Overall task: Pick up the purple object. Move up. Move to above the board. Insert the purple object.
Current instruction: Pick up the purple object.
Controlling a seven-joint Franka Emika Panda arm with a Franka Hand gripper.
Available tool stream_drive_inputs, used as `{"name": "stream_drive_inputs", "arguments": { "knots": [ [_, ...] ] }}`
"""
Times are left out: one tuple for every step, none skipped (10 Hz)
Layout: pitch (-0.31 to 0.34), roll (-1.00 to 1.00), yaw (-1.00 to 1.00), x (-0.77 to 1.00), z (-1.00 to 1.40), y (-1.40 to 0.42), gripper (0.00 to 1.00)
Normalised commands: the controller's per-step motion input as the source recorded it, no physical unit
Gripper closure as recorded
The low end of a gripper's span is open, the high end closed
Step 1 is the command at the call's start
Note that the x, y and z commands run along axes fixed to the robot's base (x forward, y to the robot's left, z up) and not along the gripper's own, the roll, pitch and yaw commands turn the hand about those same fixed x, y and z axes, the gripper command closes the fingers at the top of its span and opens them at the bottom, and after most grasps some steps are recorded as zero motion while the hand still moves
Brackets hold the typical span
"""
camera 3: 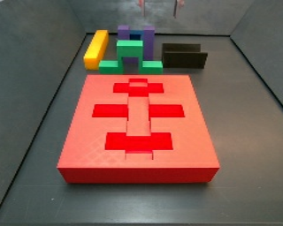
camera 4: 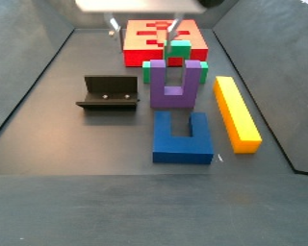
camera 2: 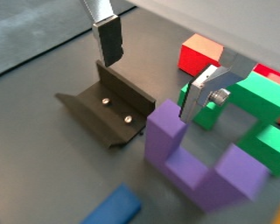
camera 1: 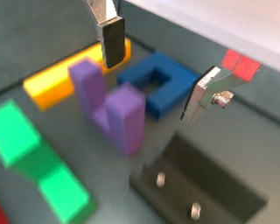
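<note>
Next, my gripper grabs the purple U-shaped block by its prong (camera 3: 149, 32) beside the black fixture, to insert the block into the board (camera 3: 138, 124).
The purple object (camera 4: 176, 85) is a U-shaped block standing on the floor, between the board (camera 4: 164, 36) and a blue block (camera 4: 183, 135). It also shows in both wrist views (camera 1: 111, 109) (camera 2: 199, 162) and in a side view (camera 3: 134, 35). The board (camera 3: 138, 124) is a large red slab with cross-shaped cut-outs. My gripper (camera 1: 157, 68) (camera 2: 154, 70) (camera 4: 143, 26) is open and empty, well above the pieces. The purple object is below it, not between the fingers (camera 2: 202, 94); one prong lies close beside a finger.
A green stepped block (camera 4: 183, 53) (camera 2: 265, 114) stands against the purple object on the board side. A yellow bar (camera 4: 237, 113) (camera 1: 55, 79) lies beside them. The fixture (camera 4: 108, 94) (camera 2: 108, 109) stands on the other side. Grey walls enclose the floor.
</note>
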Motion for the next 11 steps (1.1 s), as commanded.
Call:
{"name": "stream_drive_inputs", "arguments": {
  "knots": [
    [-0.034, -0.04, 0.0, -0.15, -0.29, -0.13, 0.0],
    [-0.01, -0.02, 0.0, -0.33, -0.03, 0.0, 0.0],
    [-0.016, 0.0, 0.0, -0.37, 0.0, 0.0, 0.0],
    [-0.054, 0.0, 0.0, -0.53, 0.0, -0.01, 0.0],
    [-0.051, 0.0, 0.0, -0.32, -0.02, 0.0, 0.0],
    [0.0, -0.02, 0.0, 0.0, -0.14, 0.0, 0.0],
    [-0.004, -0.04, 0.0, 0.0, -0.22, 0.14, 0.0],
    [0.0, -0.02, 0.07, 0.08, -0.23, 0.17, 0.0],
    [0.0, 0.0, 0.1, 0.06, -0.23, 0.17, 0.0],
    [0.0, 0.0, 0.13, 0.0, -0.23, 0.08, 0.0],
    [0.0, 0.0, 0.04, 0.13, -0.18, -0.11, 0.0]
  ]
}}
